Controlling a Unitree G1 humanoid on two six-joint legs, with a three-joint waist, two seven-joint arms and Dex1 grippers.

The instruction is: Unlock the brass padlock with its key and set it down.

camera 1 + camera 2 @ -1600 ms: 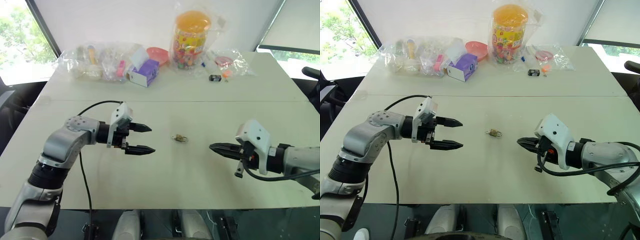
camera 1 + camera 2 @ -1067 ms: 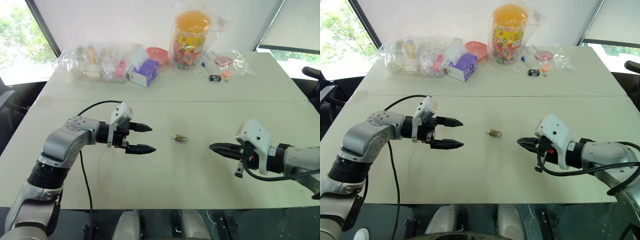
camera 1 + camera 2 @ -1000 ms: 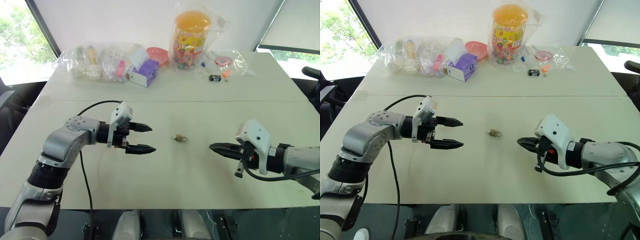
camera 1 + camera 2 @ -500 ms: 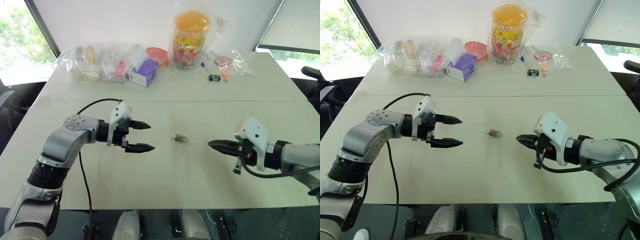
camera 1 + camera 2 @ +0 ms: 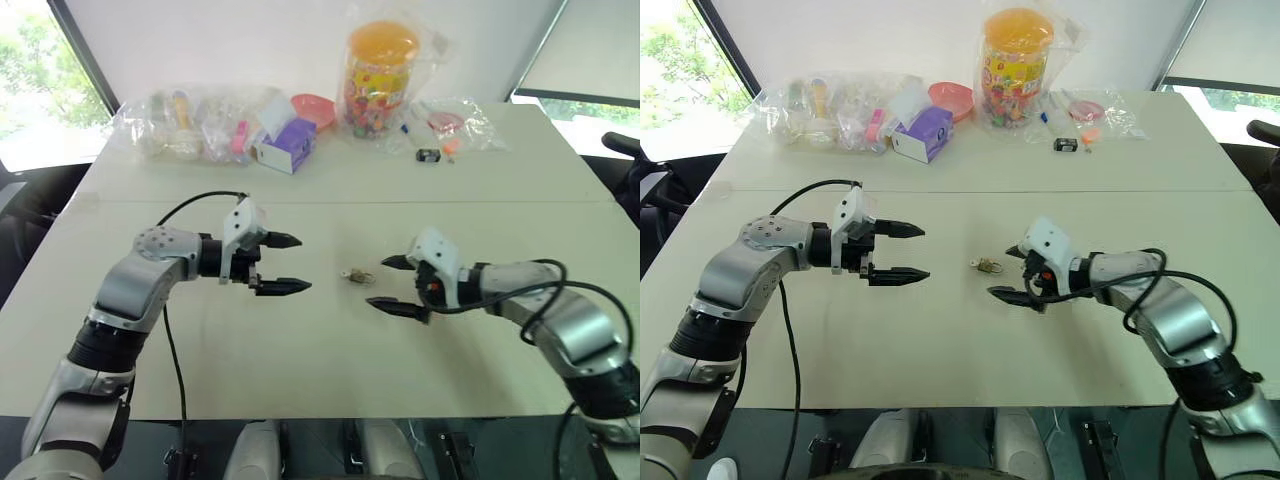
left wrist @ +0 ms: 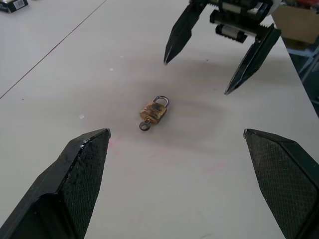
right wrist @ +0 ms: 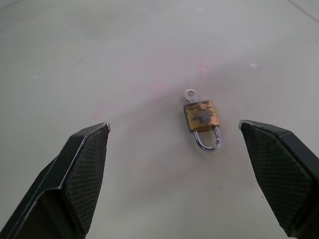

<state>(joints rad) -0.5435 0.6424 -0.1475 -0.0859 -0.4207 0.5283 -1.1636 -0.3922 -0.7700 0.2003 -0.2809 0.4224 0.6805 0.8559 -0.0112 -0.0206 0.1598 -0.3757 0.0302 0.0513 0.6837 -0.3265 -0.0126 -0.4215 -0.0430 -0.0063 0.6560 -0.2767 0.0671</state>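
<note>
The padlock should be grabbed next with my left gripper by its brass body's keyhole end [image 5: 352,275], so that the padlock's shackle [image 5: 368,279] stays free to open.
The brass padlock [image 5: 357,275] lies flat in the middle of the white table [image 5: 330,350], its thin silvery shackle [image 7: 206,141] closed. The key's small ring [image 7: 190,93] sticks out of the padlock's bottom end. My left gripper [image 5: 303,263] hovers open to the left of the padlock, pointing at it, with nothing between its fingers. My right gripper [image 5: 381,284] is open just to the right of the padlock, its fingertips close beside it but apart from it. In the left wrist view the padlock [image 6: 154,111] lies between my own fingers and the right gripper [image 6: 196,77] facing me.
Along the table's far edge sit clear plastic bags of small items [image 5: 195,125], a purple box [image 5: 288,145], a pink bowl [image 5: 315,106], a candy jar with an orange lid [image 5: 379,75] and a small black item [image 5: 430,155]. A seam [image 5: 520,203] crosses the table behind the padlock.
My right gripper has opened and moved in toward the padlock from the right, dropping a little. The left gripper has stayed about where it was. The padlock has not moved.
</note>
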